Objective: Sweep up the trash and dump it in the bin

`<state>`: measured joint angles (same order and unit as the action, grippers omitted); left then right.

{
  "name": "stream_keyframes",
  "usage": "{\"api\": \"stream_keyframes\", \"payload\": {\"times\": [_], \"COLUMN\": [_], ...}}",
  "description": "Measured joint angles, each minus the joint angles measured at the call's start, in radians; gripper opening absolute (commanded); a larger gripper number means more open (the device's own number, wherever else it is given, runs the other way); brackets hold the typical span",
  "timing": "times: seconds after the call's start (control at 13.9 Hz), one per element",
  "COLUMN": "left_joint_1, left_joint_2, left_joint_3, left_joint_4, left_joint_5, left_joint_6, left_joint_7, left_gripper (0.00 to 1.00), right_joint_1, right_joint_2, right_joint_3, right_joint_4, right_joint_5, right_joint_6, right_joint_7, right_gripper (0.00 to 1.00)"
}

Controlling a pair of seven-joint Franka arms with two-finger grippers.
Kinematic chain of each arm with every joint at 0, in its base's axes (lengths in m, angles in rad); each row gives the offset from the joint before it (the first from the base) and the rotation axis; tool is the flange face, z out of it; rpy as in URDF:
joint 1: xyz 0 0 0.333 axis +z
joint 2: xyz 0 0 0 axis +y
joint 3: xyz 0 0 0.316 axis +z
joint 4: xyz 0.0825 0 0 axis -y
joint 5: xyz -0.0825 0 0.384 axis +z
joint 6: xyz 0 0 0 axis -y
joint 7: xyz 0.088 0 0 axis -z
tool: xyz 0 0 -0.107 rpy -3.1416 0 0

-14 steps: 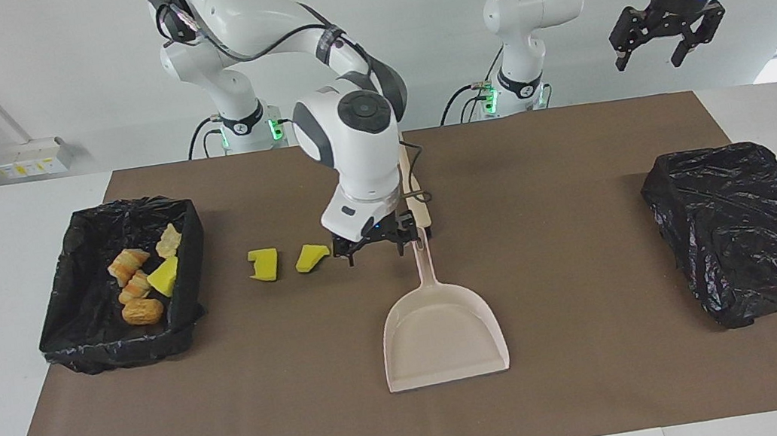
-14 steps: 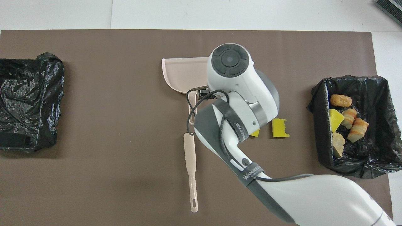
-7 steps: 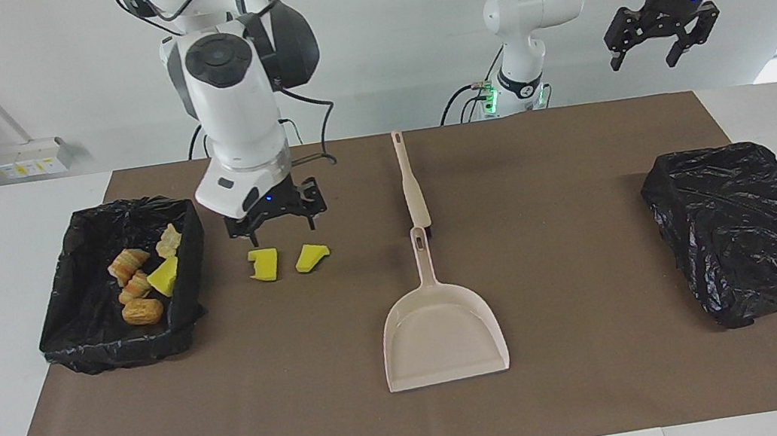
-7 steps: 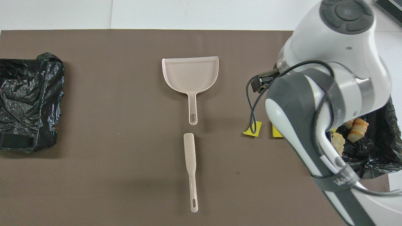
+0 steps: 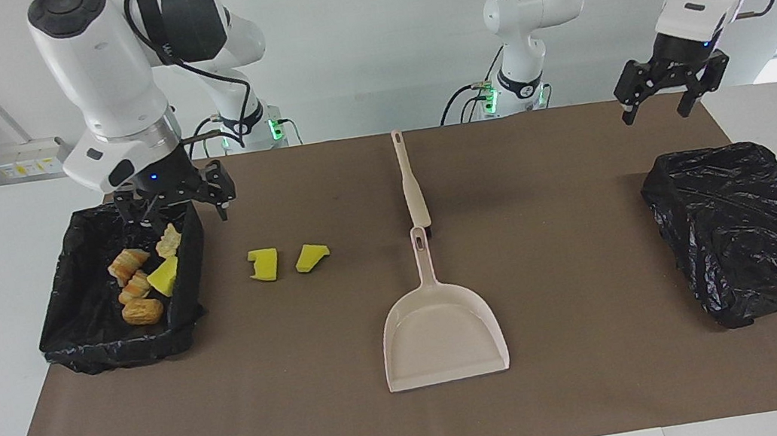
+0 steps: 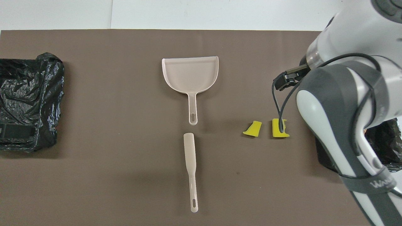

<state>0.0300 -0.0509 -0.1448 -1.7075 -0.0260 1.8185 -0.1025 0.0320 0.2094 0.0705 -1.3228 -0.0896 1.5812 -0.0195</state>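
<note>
The scoop of the dustpan is far wider than my fingers open, so my left gripper needs to grab the dustpan by its narrow handle [image 6: 192, 107] next.
Two yellow sponge chunks of trash [image 5: 263, 264] [image 5: 311, 257] lie on the brown mat between the bin and the dustpan; the overhead view shows the same trash [image 6: 253, 129] [image 6: 279, 128]. The black-lined bin [image 5: 118, 351] at the right arm's end holds rolls [image 5: 142, 311], a yellow chunk [image 5: 164, 277] and a pale lump [image 5: 169, 241]. My right gripper [image 5: 173, 201] hangs open and empty over the mat between the bin and the dustpan. My left gripper [image 5: 667, 104] is raised, open and empty, over the left arm's end of the table.
The beige dustpan [image 5: 442, 332] [image 6: 190, 75] lies mid-mat with its handle pointing at the robots. The beige brush [image 5: 413, 184] [image 6: 190, 157] lies in line with it, nearer to the robots. A second black-bagged bin [image 5: 747, 228] [image 6: 28, 100] sits at the left arm's end.
My right gripper has swung away from the dustpan handle, past the yellow chunks, toward the bin's rim, still open and empty. My left gripper has come down a little.
</note>
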Motion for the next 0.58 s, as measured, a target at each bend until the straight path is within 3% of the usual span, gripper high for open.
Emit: {"api": "stream_keyframes", "payload": {"times": [0.36,0.58], "left_joint_1": [-0.030,-0.149], "left_joint_2": [0.151,0.223], "left_joint_3": [-0.115,-0.123], "left_joint_4": [0.083,0.085], "left_joint_5": [0.000,0.000], "left_joint_6": [0.044,0.072], "left_joint_7": [-0.079,-0.091], "left_gripper": [1.00,1.00], "right_joint_1": [-0.007,-0.013], "right_joint_2": [-0.060,-0.146], "right_joint_3": [-0.095,-0.107], "right_joint_4": [-0.003,-0.060], "right_joint_5": [0.006,0.036], "right_joint_6": [-0.070,-0.116], "right_joint_7": [0.000,0.016], "right_gripper": [1.00,1.00]}}
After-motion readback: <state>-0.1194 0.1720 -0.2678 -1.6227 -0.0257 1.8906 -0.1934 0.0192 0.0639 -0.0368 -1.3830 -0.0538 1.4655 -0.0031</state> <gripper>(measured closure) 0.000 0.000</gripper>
